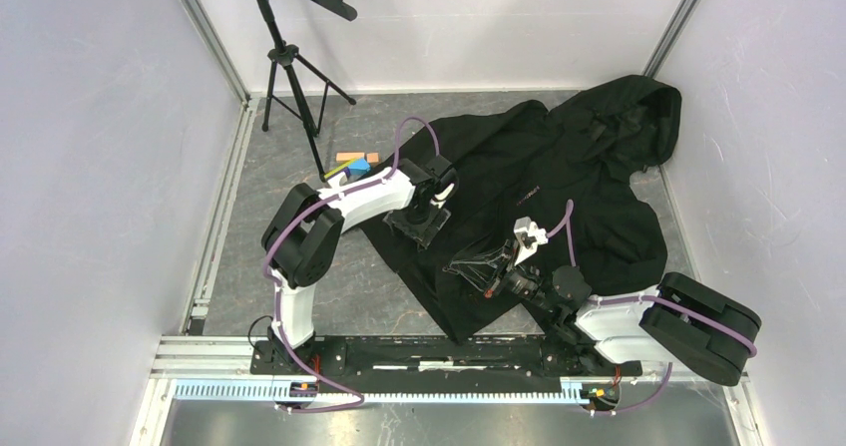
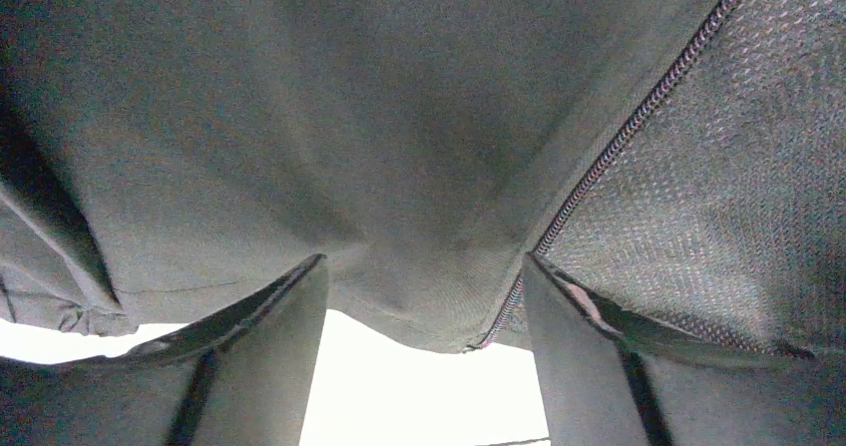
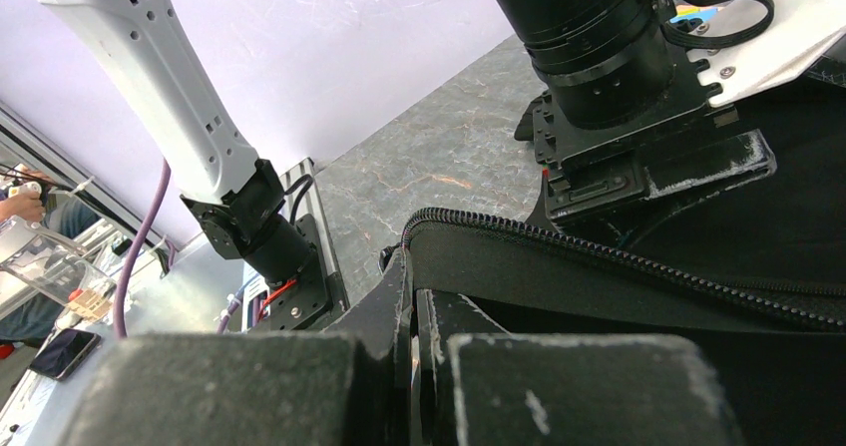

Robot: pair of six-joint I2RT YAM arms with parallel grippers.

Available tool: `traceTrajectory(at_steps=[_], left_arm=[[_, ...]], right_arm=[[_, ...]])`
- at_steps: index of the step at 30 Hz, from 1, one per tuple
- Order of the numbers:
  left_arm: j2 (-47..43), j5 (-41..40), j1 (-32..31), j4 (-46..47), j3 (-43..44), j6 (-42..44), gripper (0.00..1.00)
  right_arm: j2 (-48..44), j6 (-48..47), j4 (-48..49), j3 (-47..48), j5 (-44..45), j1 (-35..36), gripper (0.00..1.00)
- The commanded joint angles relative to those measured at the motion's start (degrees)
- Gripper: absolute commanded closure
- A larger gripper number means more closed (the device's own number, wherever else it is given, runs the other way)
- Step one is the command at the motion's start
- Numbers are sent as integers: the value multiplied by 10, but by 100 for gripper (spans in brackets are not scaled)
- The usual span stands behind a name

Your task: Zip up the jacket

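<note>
The jacket's zipper end needs to come to the other end for zipping. My left gripper will next pinch the jacket's hem beside the end of the zipper line.
The black hooded jacket (image 1: 579,187) lies spread on the grey table at the centre right, hood towards the far right corner. My left gripper (image 1: 421,224) is open over the jacket's left edge. In the left wrist view its fingers (image 2: 269,366) stand wide apart with the jacket's hem (image 2: 399,167) and a zipper line (image 2: 619,147) between and beyond them. My right gripper (image 1: 467,266) is shut on the jacket's lower front edge. In the right wrist view the closed jaws (image 3: 411,286) pinch the fabric just by the end of the zipper teeth (image 3: 619,256).
A black tripod stand (image 1: 289,67) is at the back left. Small coloured blocks (image 1: 354,164) lie beside the left arm. White walls close in both sides. The arms' base rail (image 1: 399,351) runs along the near edge. The left arm's wrist (image 3: 619,77) is close to the right gripper, behind and to the left of it.
</note>
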Motion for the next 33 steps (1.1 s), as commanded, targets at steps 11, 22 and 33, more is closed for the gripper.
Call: traceTrajectory(at_steps=[11, 22, 33], left_arm=[[8, -70, -22, -10, 6, 3, 18], [27, -74, -5, -11, 19, 4, 33], [-4, -94, 5, -12, 32, 0, 55]], right_arm=[[0, -6, 50, -131, 2, -1, 100], [2, -5, 53, -131, 0, -1, 100], [6, -5, 54, -129, -2, -1, 100]])
